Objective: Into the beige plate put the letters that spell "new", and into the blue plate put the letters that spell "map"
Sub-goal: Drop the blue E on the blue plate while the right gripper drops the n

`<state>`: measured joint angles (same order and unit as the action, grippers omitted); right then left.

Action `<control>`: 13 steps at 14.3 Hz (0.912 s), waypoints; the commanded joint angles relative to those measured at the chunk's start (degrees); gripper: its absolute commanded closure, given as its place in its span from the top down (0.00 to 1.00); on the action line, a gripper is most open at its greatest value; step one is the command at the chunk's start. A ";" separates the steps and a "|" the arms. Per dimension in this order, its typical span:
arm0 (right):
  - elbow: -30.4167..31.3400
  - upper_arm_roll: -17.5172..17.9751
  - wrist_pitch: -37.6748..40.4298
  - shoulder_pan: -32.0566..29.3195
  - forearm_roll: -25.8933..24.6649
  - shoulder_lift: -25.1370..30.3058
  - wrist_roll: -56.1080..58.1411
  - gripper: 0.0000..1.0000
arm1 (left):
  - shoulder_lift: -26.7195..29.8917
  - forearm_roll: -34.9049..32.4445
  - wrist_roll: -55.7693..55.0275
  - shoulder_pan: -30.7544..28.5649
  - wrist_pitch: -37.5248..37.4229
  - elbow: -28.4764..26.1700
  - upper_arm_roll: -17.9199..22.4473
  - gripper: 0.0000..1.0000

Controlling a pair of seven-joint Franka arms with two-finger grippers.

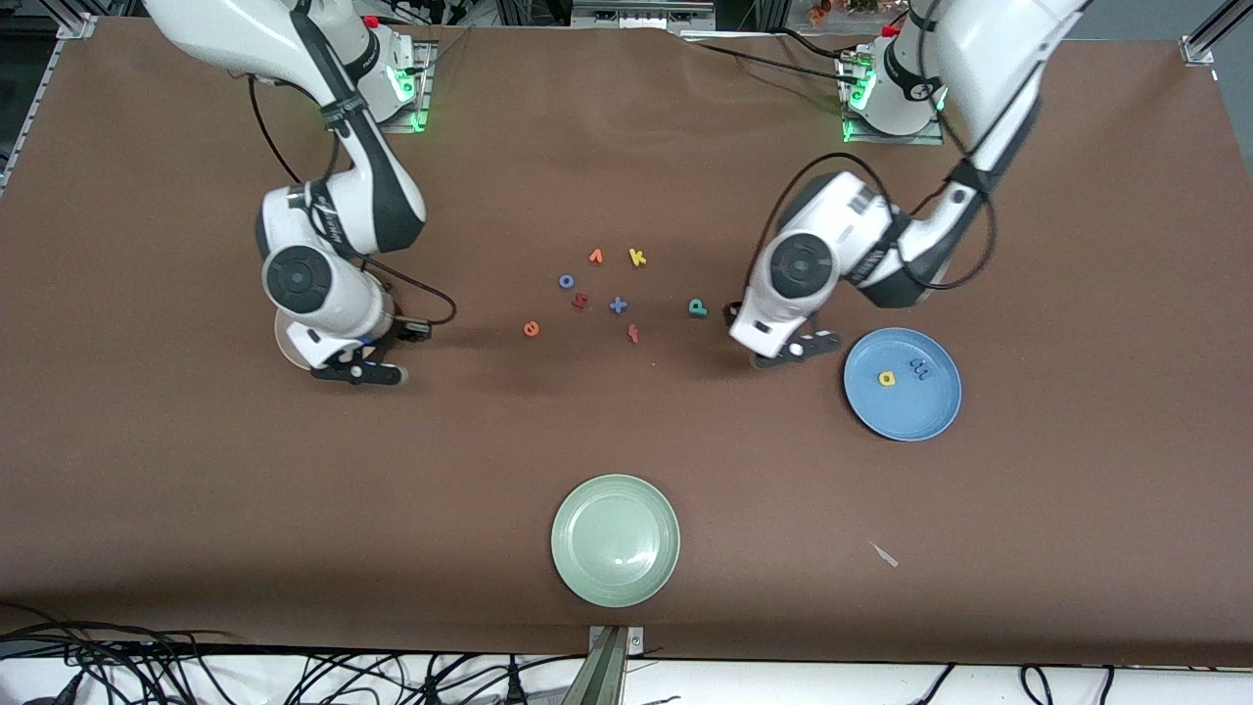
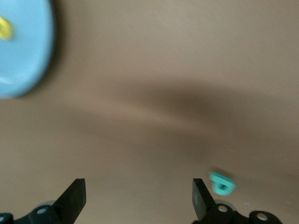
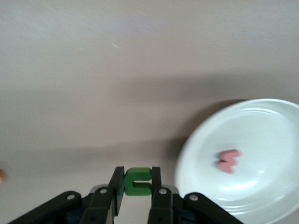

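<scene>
Next, the left gripper takes hold of the teal p by its rounded bowl (image 1: 698, 309) to add the p to "map" in the blue plate (image 1: 901, 416).
My right gripper (image 3: 137, 183) is shut on the green n (image 3: 137, 180), low over the cloth beside the beige plate (image 3: 261, 126). A pinkish-red w (image 3: 229, 160) lies in that plate. In the front view the right arm covers most of the beige plate (image 1: 281, 343). The orange e (image 1: 532, 329) lies on the table among the loose letters. My left gripper (image 2: 138, 198) is open and holds nothing, low over the cloth between the teal p (image 1: 697, 307) and the blue plate (image 1: 901, 416). The p (image 2: 221, 183) lies just outside one finger (image 2: 201, 198). A yellow a (image 1: 886, 378) and a blue m (image 1: 920, 368) lie in the blue plate.
Mid-table lie an orange v (image 1: 596, 257), a yellow k (image 1: 637, 258), a blue o (image 1: 566, 282), a dark red s (image 1: 580, 301), a blue cross (image 1: 618, 305) and a red letter (image 1: 633, 334). A pale green plate (image 1: 615, 578) sits near the front edge. A pale scrap (image 1: 884, 554) lies nearby.
</scene>
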<state>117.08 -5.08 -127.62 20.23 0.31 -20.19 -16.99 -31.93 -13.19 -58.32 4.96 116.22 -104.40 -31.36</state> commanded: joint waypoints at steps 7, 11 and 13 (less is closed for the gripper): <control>10.71 -7.22 -5.37 0.07 1.10 3.93 11.98 1.00 | -6.74 0.45 -5.05 4.18 9.54 0.86 0.43 1.00; 6.76 -4.07 -1.59 0.51 1.19 3.84 3.05 1.00 | -9.20 0.53 -5.05 5.76 13.41 0.86 0.43 1.00; 5.70 -0.83 -1.67 0.51 1.28 3.58 -2.84 1.00 | -9.73 0.53 -5.05 6.46 14.12 0.77 0.43 1.00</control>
<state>123.75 -8.77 -130.69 20.52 0.70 -17.28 -14.43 -40.94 -13.19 -63.00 10.32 129.68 -104.36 -31.30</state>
